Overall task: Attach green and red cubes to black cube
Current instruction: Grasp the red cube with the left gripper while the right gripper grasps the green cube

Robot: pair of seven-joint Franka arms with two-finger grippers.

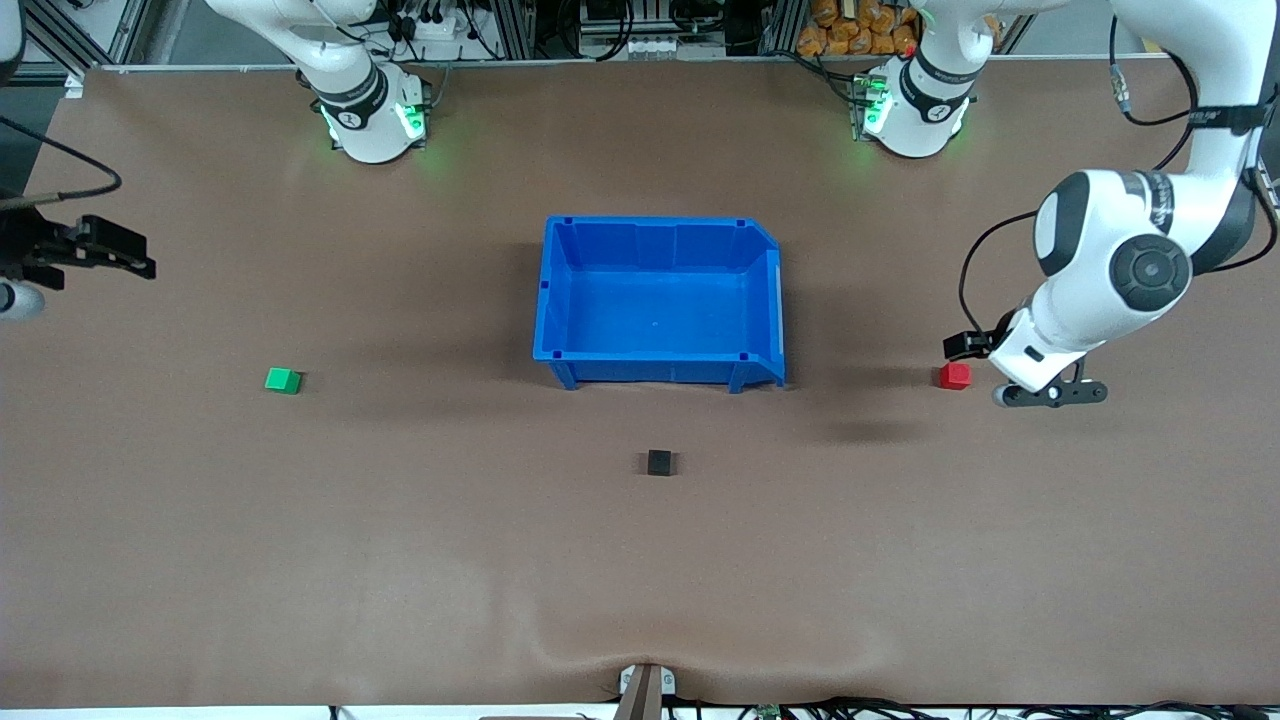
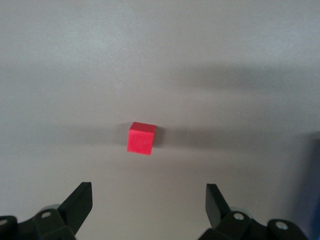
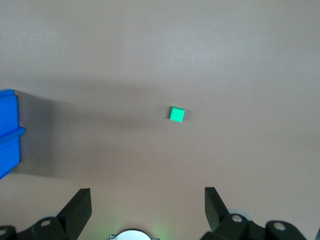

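The red cube (image 1: 954,375) has to be attached to the black cube (image 1: 659,462), so my left gripper needs to grab it by its opposite sides next.
The black cube (image 1: 659,462) sits on the brown table, nearer to the front camera than the blue bin. The green cube (image 1: 283,380) lies toward the right arm's end of the table and shows small in the right wrist view (image 3: 177,114). The red cube (image 1: 954,375) lies toward the left arm's end and also shows in the left wrist view (image 2: 141,138). My left gripper (image 1: 1052,394) (image 2: 148,187) is open and empty, well above the table and the red cube. My right gripper (image 1: 138,255) (image 3: 147,192) is open and empty, high over the table's right-arm end.
An empty blue bin (image 1: 655,369) stands mid-table between the two arm bases, and its corner shows in the right wrist view (image 3: 9,132). Cables and clutter line the table edge where the bases stand.
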